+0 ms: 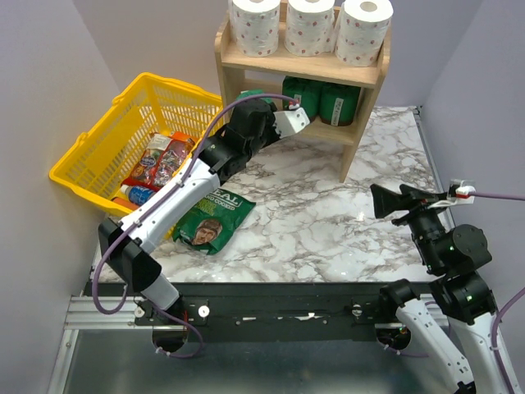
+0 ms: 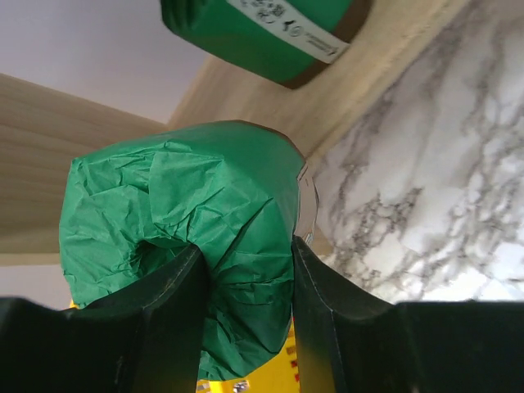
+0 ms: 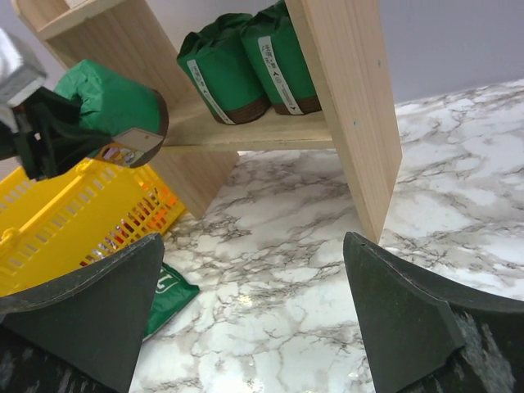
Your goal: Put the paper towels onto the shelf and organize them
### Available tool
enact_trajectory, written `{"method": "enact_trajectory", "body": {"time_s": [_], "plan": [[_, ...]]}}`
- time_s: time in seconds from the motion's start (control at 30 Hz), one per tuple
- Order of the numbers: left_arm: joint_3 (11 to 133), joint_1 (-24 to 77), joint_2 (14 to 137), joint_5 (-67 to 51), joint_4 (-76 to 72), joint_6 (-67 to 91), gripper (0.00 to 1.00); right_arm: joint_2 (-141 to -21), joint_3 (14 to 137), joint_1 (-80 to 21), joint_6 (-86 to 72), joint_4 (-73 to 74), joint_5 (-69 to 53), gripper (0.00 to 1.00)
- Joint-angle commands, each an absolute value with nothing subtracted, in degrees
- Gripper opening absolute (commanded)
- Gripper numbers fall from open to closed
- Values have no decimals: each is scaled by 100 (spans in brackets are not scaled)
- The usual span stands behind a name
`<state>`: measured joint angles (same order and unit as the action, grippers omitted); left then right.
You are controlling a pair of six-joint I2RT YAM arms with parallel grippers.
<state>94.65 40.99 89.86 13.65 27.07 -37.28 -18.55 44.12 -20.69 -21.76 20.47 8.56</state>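
My left gripper needs to move the dark green wrapped package about 7 cm outward and about 2 cm down onto the shelf's lower board before letting go, because it hangs tilted at the front edge of the shelf's lower level and would fall if I opened now.
Three white paper towels (image 1: 255, 25), (image 1: 310, 25), (image 1: 363, 31) stand upright in a row on the top tier of the wooden shelf (image 1: 358, 138). My left gripper (image 1: 264, 100) is at the left end of the lower tier, shut on a dark green wrapped package (image 2: 205, 205). The right wrist view shows that package (image 3: 110, 102) held just in front of the lower tier. My right gripper (image 1: 385, 199) is open and empty over the marble, right of the shelf; its fingers (image 3: 90, 303) frame bare table.
Two more green packages (image 1: 299, 97), (image 1: 339, 103) stand on the lower tier, also in the right wrist view (image 3: 221, 70). A yellow basket (image 1: 86, 148) with snack packs sits at the left. A green snack bag (image 1: 212, 220) lies flat on the marble beside it.
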Motion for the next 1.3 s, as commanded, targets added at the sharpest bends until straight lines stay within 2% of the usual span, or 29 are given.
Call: {"method": "enact_trajectory", "body": {"time_s": [0.0,0.9,0.93,1.07,1.17,1.27], "plan": [[9720,3885,9324,1248,2312,-4306,43,-1828,4641,-2101,-1881,2109,940,99],[9967,3393,10186,958,1204,-5282,46,-2303,4535,-2109,-1969,1881,905,99],[9976,3375,10195,958,1178,-5291,47,-2320,4535,-2101,-1960,1872,905,99],[9958,3366,10239,1046,941,-5335,64,-2382,4553,-2092,-1925,1837,923,99],[9932,3375,10231,1204,739,-5221,73,-2399,4562,-2101,-1925,1819,897,99],[9905,3392,10081,1125,747,-5028,75,-2391,4535,-2109,-1942,1811,888,99]]}}
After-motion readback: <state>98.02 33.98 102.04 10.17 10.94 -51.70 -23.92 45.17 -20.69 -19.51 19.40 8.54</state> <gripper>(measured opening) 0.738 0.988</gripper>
